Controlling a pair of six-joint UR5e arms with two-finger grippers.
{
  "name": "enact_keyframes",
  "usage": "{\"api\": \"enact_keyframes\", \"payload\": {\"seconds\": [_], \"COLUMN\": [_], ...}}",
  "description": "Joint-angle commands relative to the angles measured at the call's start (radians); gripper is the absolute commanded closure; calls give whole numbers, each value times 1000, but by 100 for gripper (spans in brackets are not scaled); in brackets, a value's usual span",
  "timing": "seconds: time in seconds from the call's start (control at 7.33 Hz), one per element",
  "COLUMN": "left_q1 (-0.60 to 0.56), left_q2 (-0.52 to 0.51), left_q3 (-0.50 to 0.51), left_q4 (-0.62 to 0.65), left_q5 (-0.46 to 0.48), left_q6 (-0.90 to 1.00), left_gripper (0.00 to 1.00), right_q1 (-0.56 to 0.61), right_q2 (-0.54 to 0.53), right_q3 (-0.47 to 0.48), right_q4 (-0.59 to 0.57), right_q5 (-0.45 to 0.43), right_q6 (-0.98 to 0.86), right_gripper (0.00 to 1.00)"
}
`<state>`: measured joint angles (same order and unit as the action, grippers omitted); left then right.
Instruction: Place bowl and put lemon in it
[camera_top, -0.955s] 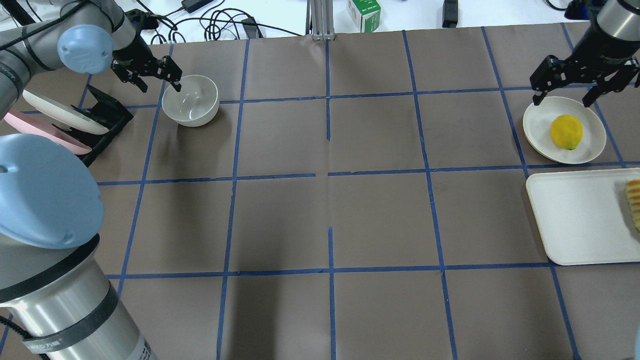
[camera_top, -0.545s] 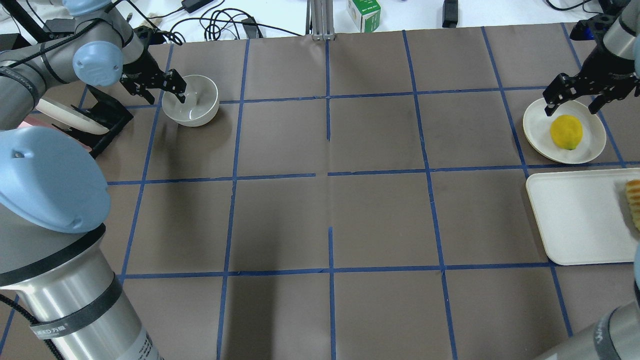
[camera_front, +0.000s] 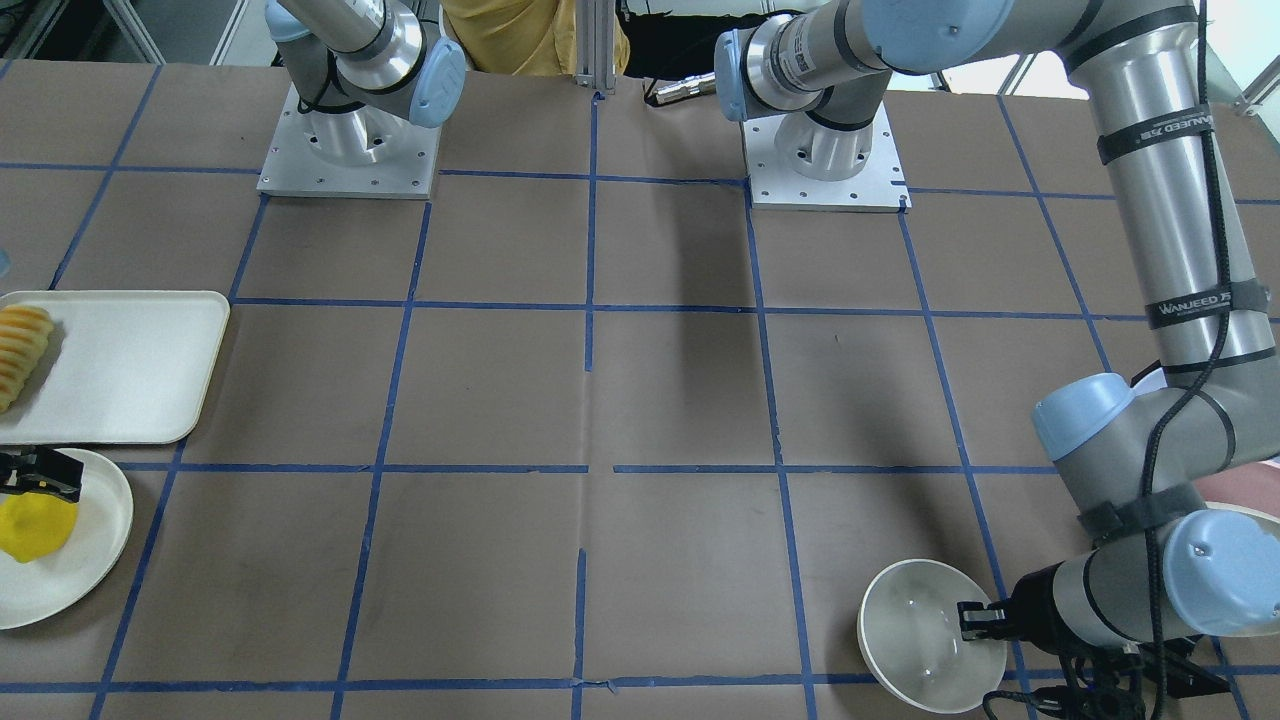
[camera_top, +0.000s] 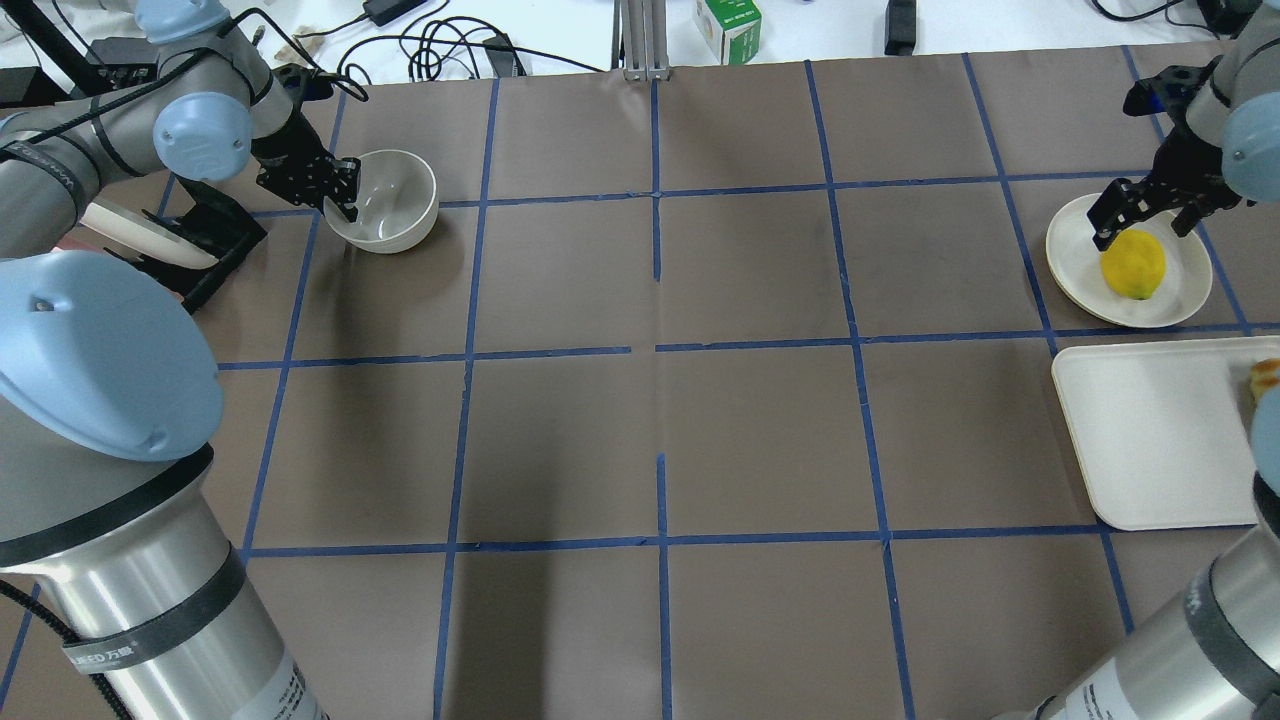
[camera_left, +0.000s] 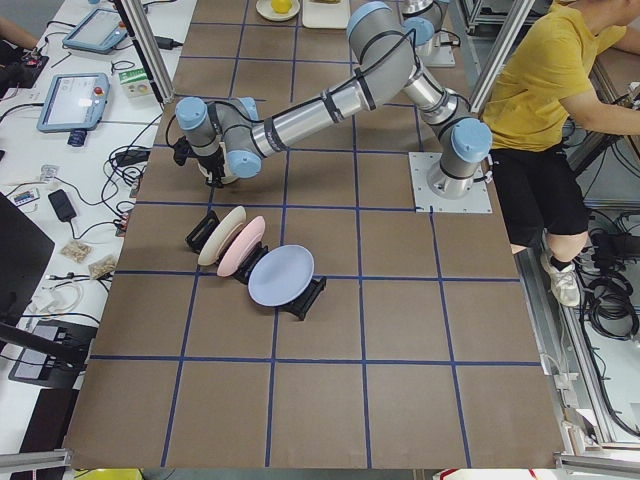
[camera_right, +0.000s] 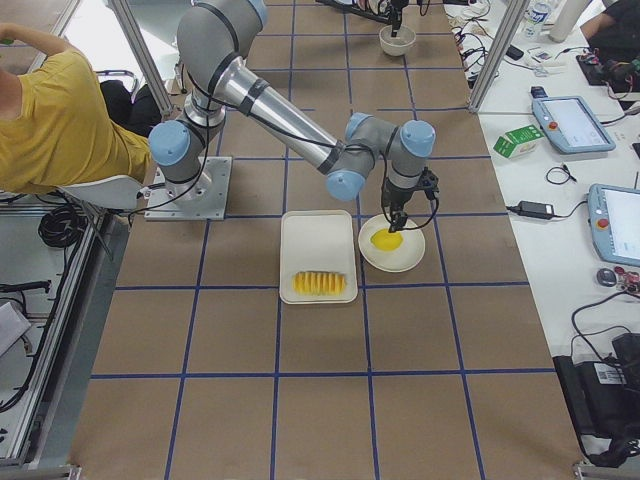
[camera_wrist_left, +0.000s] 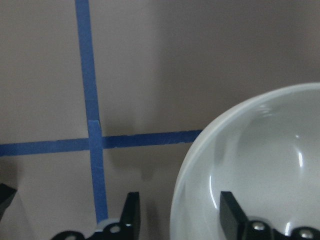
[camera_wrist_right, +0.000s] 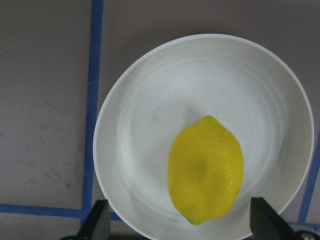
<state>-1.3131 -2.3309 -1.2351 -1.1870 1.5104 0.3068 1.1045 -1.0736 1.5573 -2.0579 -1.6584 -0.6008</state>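
My left gripper takes the off-white bowl by its rim (camera_front: 980, 589) next. That keeps the bowl's hollow free to take the lemon (camera_front: 34, 528).
The off-white bowl (camera_top: 385, 200) stands upright at the far left of the table, and also shows in the front view (camera_front: 925, 635). My left gripper (camera_top: 340, 192) is closing at its left rim. In the left wrist view one finger (camera_wrist_left: 231, 215) is inside the bowl (camera_wrist_left: 260, 165) and the other is outside. The yellow lemon (camera_top: 1133, 264) lies on a flat cream plate (camera_top: 1075, 255) at the far right. My right gripper (camera_top: 1145, 222) is open just above it. In the right wrist view its fingers (camera_wrist_right: 100, 222) stand either side of the lemon (camera_wrist_right: 206, 169) without touching.
A white tray (camera_top: 1150, 430) holding a ridged bread roll (camera_front: 22, 345) lies beside the plate, nearer the robot. A black rack of pastel plates (camera_left: 255, 265) stands left of the bowl. Cables and a green box (camera_top: 728, 28) lie beyond the table's far edge.
My left gripper has come down from above the bowl's left rim onto it. My right gripper has dropped from beyond the plate to over the lemon. The left is closing; the right stays open.
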Motion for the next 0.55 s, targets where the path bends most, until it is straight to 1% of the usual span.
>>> {"api": "enact_keyframes", "payload": {"seconds": [0.0,0.14,0.27,0.41], "left_q1": [6,9,-4,-18], "left_q2": [19,36,60,92], "left_q3": [-1,3,3,-16], "left_q4": [-11,-26,-61,-91], "left_q5": [-13,-15,-41,-48], "left_q6": [2,2,-5,-5], "left_gripper": [100,100,100,100], "right_q1": [-11,-12,-12,-12], "right_q2": [38,50,66,73], "right_q3": [0,0,0,-5], "right_q4": [-42,-60,-64,-76], "right_q5": [-3,-4,-12,-39], "right_q6": [-36,-36,-40,-62], "right_gripper": [0,0,0,0]}}
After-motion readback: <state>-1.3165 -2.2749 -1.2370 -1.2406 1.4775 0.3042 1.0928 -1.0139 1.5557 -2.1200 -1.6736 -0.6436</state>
